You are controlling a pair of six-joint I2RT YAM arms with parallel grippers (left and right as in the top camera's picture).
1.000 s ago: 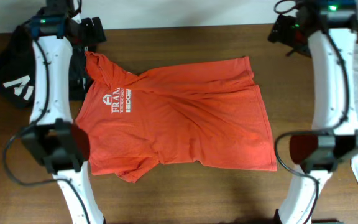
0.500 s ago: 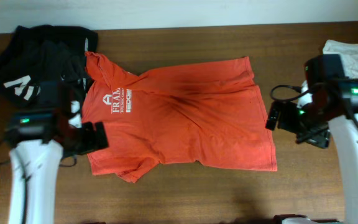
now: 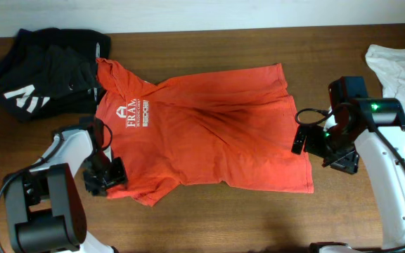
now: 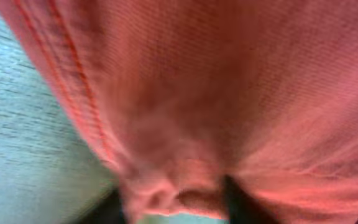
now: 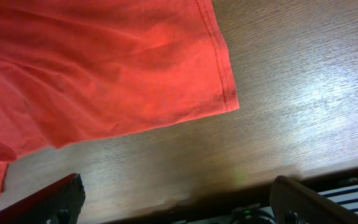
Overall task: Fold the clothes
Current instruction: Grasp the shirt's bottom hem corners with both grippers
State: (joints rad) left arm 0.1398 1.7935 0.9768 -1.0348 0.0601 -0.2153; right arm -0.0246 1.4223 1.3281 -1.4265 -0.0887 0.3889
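Note:
I need to grab the T-shirt's near hem corner (image 3: 308, 187) (image 5: 228, 104) with my right gripper next, opposite the left gripper's sleeve edge, to lift and fold the T-shirt.
The clothes, a red-orange T-shirt (image 3: 209, 133) with white lettering, lie spread flat across the middle of the wooden table. My left gripper (image 3: 107, 176) is down at the shirt's lower-left sleeve edge. In the blurred left wrist view, bunched red fabric (image 4: 185, 124) sits between the two dark fingers of the left gripper (image 4: 173, 208), which are closed in on it. My right gripper (image 3: 322, 147) hovers by the shirt's right hem, open with nothing between its fingers. The right wrist view shows the hem corner (image 5: 225, 99) ahead of the right gripper (image 5: 179, 199), over bare wood.
A pile of black garments with white stripes (image 3: 48, 70) lies at the back left, touching the shirt's collar area. A plain white garment (image 3: 403, 70) lies at the right edge. Bare wooden table (image 3: 223, 218) runs along the front.
Both arms have swung down from the back of the table to the shirt. The left gripper has closed in on the lower-left sleeve edge; the right stays open near the right hem.

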